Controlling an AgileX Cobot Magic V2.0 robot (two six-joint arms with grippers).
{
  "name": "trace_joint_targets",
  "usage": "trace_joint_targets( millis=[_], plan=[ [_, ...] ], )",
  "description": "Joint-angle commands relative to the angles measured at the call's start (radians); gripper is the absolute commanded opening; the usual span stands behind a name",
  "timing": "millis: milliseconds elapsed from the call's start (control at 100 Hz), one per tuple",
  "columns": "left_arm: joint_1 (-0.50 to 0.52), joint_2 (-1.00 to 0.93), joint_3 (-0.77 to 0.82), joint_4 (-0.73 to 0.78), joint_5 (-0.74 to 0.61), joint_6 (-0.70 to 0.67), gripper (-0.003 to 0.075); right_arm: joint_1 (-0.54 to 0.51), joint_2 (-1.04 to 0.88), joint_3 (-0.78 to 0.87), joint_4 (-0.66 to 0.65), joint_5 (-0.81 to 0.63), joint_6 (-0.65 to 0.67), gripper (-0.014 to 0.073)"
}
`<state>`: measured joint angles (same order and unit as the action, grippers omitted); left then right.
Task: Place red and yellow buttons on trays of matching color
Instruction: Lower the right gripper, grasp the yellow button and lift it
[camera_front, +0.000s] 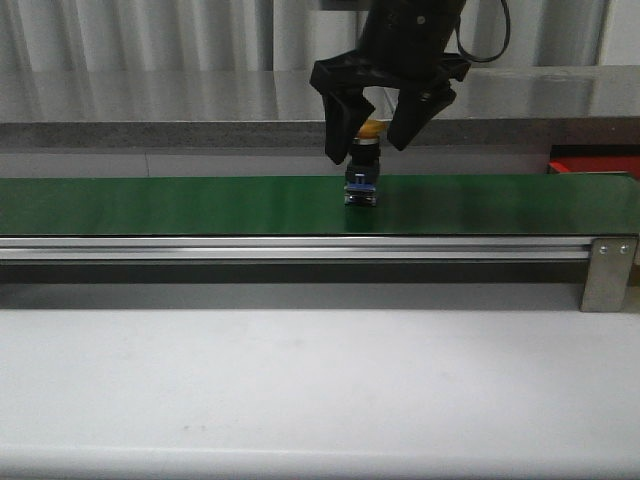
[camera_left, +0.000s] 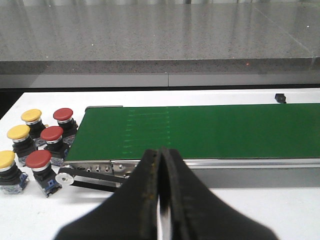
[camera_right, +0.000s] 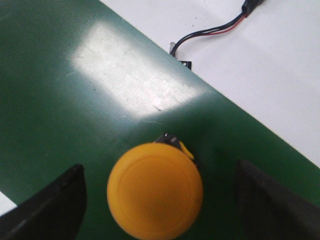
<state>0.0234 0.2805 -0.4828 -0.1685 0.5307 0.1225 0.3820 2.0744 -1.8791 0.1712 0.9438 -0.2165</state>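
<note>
I should close my right gripper on the domed cap (camera_front: 371, 129) now. Its fingers reach down on both sides of the cap in the front view.
A yellow button (camera_front: 362, 170) stands upright on the green belt (camera_front: 200, 205), its domed cap (camera_right: 155, 192) seen from above in the right wrist view. My right gripper (camera_front: 368, 150) hangs open over it, one finger on each side of the cap and not touching it. A corner of the red tray (camera_front: 595, 162) shows behind the belt's right end. In the left wrist view my left gripper (camera_left: 161, 156) is shut and empty, in front of the belt (camera_left: 225, 130). Beside the belt's end stand three red buttons (camera_left: 51, 133) and three yellow buttons (camera_left: 18, 132). No yellow tray is in view.
The belt's metal rail ends in a bracket (camera_front: 608, 270) at the right. A grey counter (camera_front: 150, 100) runs behind the belt. A thin cable (camera_right: 215, 30) lies on the white table beside the belt. A small black part (camera_left: 281, 98) sits past the belt's far edge.
</note>
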Motion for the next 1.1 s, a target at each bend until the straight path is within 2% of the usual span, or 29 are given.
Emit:
trace_joint_targets(
  millis=[0,100,170,220,340,440,810,1090],
  plan=[
    [-0.007,0.009,-0.024,-0.017,-0.081,-0.003,-0.002,-0.001,-0.057,-0.033,0.011,-0.043,-0.009,0.0597],
    [-0.007,0.009,-0.024,-0.017,-0.081,-0.003,-0.002,-0.001,-0.057,-0.033,0.01,-0.045,-0.009,0.0593],
    [-0.007,0.009,-0.024,-0.017,-0.081,-0.003,-0.002,-0.001,-0.057,-0.033,0.003,-0.044,-0.009,0.0556],
    [-0.007,0.009,-0.024,-0.017,-0.081,-0.003,-0.002,-0.001,-0.057,-0.033,-0.009,-0.036,-0.003,0.0499],
    [-0.007,0.009,-0.024,-0.017,-0.081,-0.003,-0.002,-0.005,-0.057,-0.033,-0.058,0.0,0.025,0.0296],
    [-0.007,0.009,-0.024,-0.017,-0.081,-0.003,-0.002,-0.008,-0.057,-0.033,-0.077,0.031,0.039,0.0204],
    [-0.007,0.009,-0.024,-0.017,-0.081,-0.003,-0.002,-0.04,-0.179,-0.094,-0.13,0.126,0.039,0.0201],
    [-0.007,0.009,-0.024,-0.017,-0.081,-0.003,-0.002,-0.242,-0.336,-0.036,-0.114,0.203,0.034,0.0201]
  ],
)
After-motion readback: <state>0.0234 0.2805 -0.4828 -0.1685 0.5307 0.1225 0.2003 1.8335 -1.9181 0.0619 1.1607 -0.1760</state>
